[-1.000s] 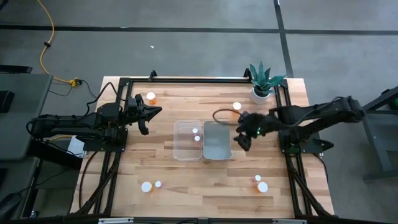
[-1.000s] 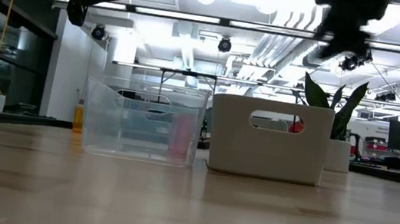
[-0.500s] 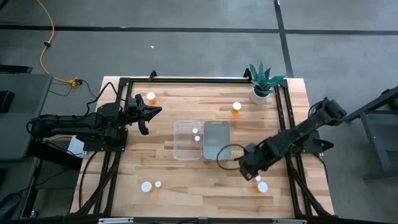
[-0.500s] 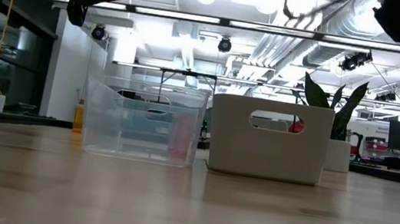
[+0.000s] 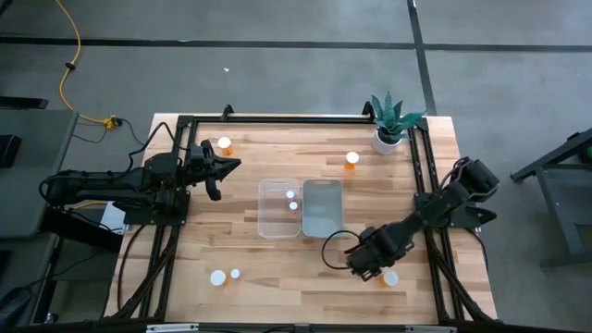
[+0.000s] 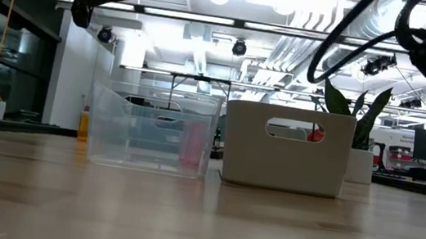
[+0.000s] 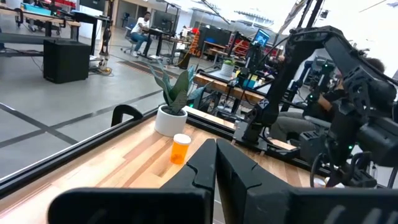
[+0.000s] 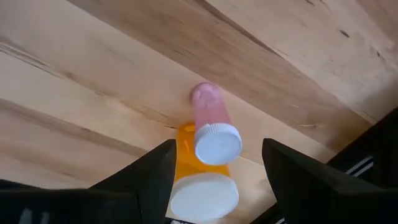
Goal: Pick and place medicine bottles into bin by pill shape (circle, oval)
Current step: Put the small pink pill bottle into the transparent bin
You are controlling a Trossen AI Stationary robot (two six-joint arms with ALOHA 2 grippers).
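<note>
The small pinkish bottle needs to be sorted, so my right gripper should grab it by its white cap next.
My right gripper hovers open over two bottles at the table's near right. In the right wrist view its fingers stand either side of a small pinkish bottle with a white cap. That bottle stands beside an orange bottle with a larger white cap. Both stand on the wood, and the fingers touch neither. My left gripper waits shut at the far left, its fingers closed together in its wrist view. Other bottles stand at the far left, far right and near left. Two white caps show inside the clear bin.
A clear bin and a white bin stand side by side mid-table. A potted plant stands at the far right corner. Black frame rails run along both table sides. A black cable loops beside the right gripper.
My right gripper has swung from beside the white bin's far right corner toward the table's near edge. It now stands over the two bottles at the near right. The bottles have not moved.
</note>
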